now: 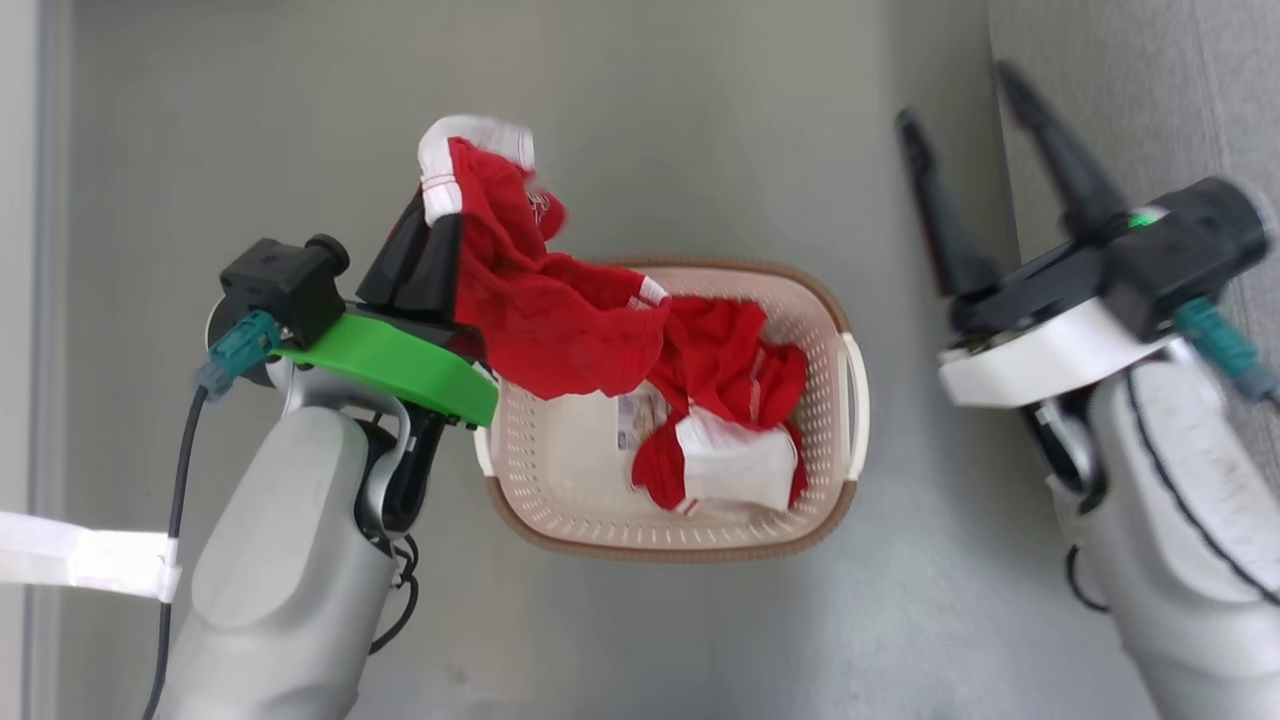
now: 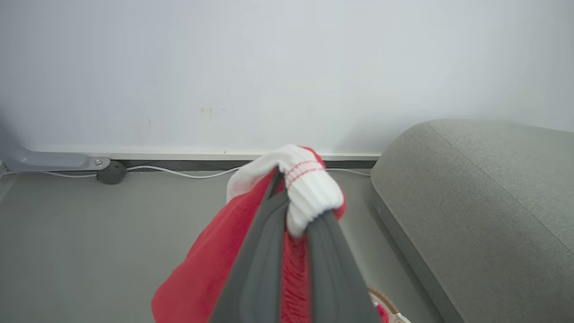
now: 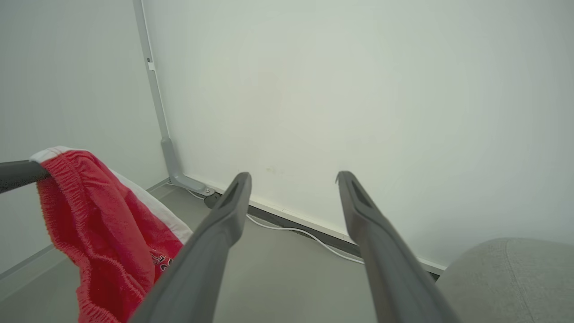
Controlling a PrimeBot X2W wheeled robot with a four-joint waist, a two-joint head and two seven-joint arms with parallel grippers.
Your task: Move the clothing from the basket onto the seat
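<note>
I should next use my right gripper to move the clothing onto the seat (image 1: 1130, 90), so I should grab the red garment by its bunched red fold (image 1: 528, 300).
My left gripper (image 1: 452, 190) is shut on a red garment with white trim (image 1: 545, 310), lifted above and left of the cream basket (image 1: 850, 480); the cloth hangs down over the basket's left rim. In the left wrist view the gripper (image 2: 296, 197) pinches the garment's white cuff (image 2: 309, 188). More red and white clothing (image 1: 735, 420) lies in the basket's right half, beside a paper sticker on the bottom. My right gripper (image 1: 960, 100) is open and empty, right of the basket, at the edge of the grey seat (image 1: 1130, 90). The seat (image 2: 484, 206) also lies to the right in the left wrist view.
The basket stands on a grey floor (image 1: 700, 120). A white wall with a dark baseboard and a white cable (image 2: 179, 172) runs behind. A grey metal post foot (image 3: 179, 179) stands in the wall's corner. A white strap (image 1: 80, 560) crosses the lower left.
</note>
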